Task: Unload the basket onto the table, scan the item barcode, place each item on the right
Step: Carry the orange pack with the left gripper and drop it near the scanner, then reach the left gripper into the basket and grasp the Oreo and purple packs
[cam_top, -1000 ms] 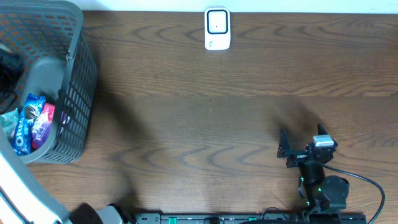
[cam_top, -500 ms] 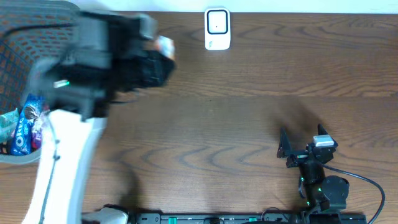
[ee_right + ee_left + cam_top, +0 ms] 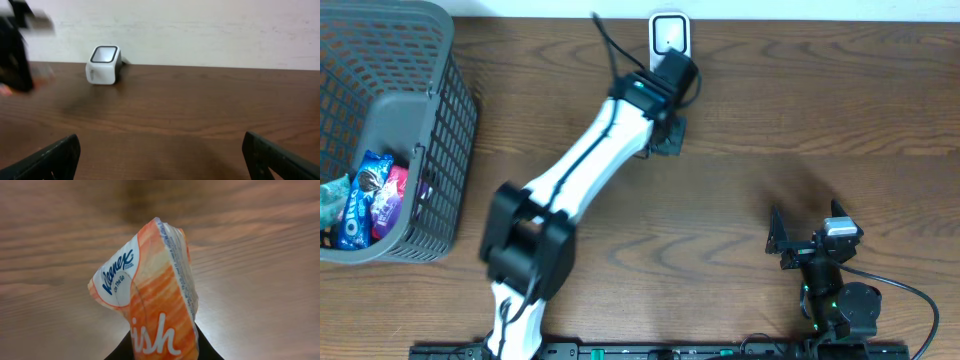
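The pack's loose end juts above the blurred tabletop, so it's too early to let go. My left gripper should keep hold of the Kleenex tissue pack [image 3: 150, 295] and lower it about 7 cm first, then let go.
An orange and white Kleenex tissue pack [image 3: 150, 295] fills the left wrist view, and my left gripper [image 3: 162, 352] is shut on its lower end. Seen from overhead, the left arm reaches across the table, and its gripper [image 3: 665, 136] hovers just in front of the white barcode scanner [image 3: 669, 42] at the back edge. The arm hides the pack there. In the right wrist view the scanner [image 3: 104, 65] stands against the wall. My right gripper [image 3: 800, 243] rests open at the front right with nothing between its fingers.
A grey mesh basket [image 3: 440, 130] stands at the back left with snack packets [image 3: 372, 195] inside. Blurred at the left edge of the right wrist view is the dark left gripper [image 3: 17, 55].
The left arm has swung out of the basket and across to the scanner, carrying the tissue pack. The right arm has not moved.
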Robot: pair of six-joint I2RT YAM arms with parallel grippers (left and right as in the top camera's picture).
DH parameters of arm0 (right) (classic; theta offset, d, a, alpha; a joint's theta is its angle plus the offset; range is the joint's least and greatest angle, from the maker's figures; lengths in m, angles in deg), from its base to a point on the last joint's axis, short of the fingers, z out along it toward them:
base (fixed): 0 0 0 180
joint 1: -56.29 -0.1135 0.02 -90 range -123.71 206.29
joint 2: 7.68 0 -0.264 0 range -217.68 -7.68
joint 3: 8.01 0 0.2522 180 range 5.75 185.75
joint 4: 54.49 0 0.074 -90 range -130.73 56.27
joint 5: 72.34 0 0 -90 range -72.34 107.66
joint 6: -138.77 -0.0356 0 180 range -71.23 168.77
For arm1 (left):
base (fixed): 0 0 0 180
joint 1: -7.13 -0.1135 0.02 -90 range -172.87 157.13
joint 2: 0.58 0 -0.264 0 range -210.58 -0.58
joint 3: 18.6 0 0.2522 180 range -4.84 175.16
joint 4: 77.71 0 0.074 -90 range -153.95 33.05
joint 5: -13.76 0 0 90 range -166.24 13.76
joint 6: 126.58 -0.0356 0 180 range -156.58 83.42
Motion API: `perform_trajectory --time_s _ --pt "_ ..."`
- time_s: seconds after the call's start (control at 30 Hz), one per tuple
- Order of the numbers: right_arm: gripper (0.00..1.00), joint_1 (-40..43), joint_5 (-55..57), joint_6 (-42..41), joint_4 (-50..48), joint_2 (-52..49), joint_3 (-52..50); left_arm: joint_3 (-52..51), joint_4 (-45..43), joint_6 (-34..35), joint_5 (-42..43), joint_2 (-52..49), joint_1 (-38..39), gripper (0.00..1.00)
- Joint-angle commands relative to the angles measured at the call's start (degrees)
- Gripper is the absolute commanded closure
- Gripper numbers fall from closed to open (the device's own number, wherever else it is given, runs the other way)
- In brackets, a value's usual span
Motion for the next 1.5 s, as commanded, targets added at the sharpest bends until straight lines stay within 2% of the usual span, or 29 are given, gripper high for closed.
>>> perform_trajectory --time_s 0.0,0.1,0.17,0.2,0.3,0.37,0.43,0.5,0.57,0.73,0.83,0.93,1.07,1.2,1.33,1.47 --pt "0.01 -0.48 0.28 -0.81 0.24 0.28 -0.07 -0.59 -0.81 -0.59 -1.33 -4.33 0.55 0.88" --pt "0.01 -0.48 0.28 -0.81 0.26 0.28 -0.07 -0.59 -1.84 0.9 -1.29 -5.57 0.55 0.85" --pt "0.01 -0.48 0.28 -0.81 0.26 0.28 -0.07 -0.44 -2.43 0.98 -1.14 -5.51 0.52 0.62" --pt "0.01 -0.48 0.28 -0.81 0.24 0.28 -0.07 -0.02 -2.43 0.98 -1.14 -5.29 0.52 0.47" --pt "0.01 -0.48 0.28 -0.81 0.24 0.28 -0.07 1.99 -0.94 0.33 -1.16 -4.26 0.24 0.42" --pt "0.01 -0.48 0.28 -0.81 0.26 0.28 -0.07 3.56 0.63 0.09 -1.16 -2.27 -0.5 0.35" --pt "0.01 -0.5 0.28 -0.81 0.24 0.28 -0.07 5.05 2.43 0.09 -1.16 2.49 -2.67 0.22" --pt "0.01 -0.48 0.28 -0.81 0.26 0.28 -0.07 5.64 2.99 0.09 -1.16 7.02 -5.01 0.19" --pt "0.01 -0.5 0.28 -0.81 0.24 0.28 -0.07 5.66 2.86 0.09 -1.16 12.59 -8.37 0.09" --pt "0.01 -0.48 0.28 -0.81 0.26 0.28 -0.07 5.66 0.94 0.09 -1.18 26.75 -22.18 0.07" --pt "0.01 -0.5 0.28 -0.81 0.26 0.28 -0.07 5.64 -0.31 0.09 -1.18 33.09 -34.42 0.07" --pt "0.01 -0.48 0.28 -0.81 0.26 0.28 -0.07 5.64 -0.72 0.11 -1.18 36.37 -47.08 0.07" --pt "0.01 -0.5 0.28 -0.81 0.26 0.28 -0.07 4.48 0.46 0.11 -1.16 35.78 -63.49 0.07" --pt "0.01 -0.48 0.28 -0.81 0.24 0.28 -0.07 0.94 1.75 0.44 -1.14 30.88 -69.92 0.07" --pt "0.01 -0.5 0.28 -0.81 0.26 0.28 -0.07 -1.64 3.15 0.5 -1.25 24.98 -69.53 0.08" --pt "0.01 -0.48 0.28 -0.81 0.26 0.28 -0.07 -4.52 5.29 -1.38 -5.7 17.0 -68.43 0.09"
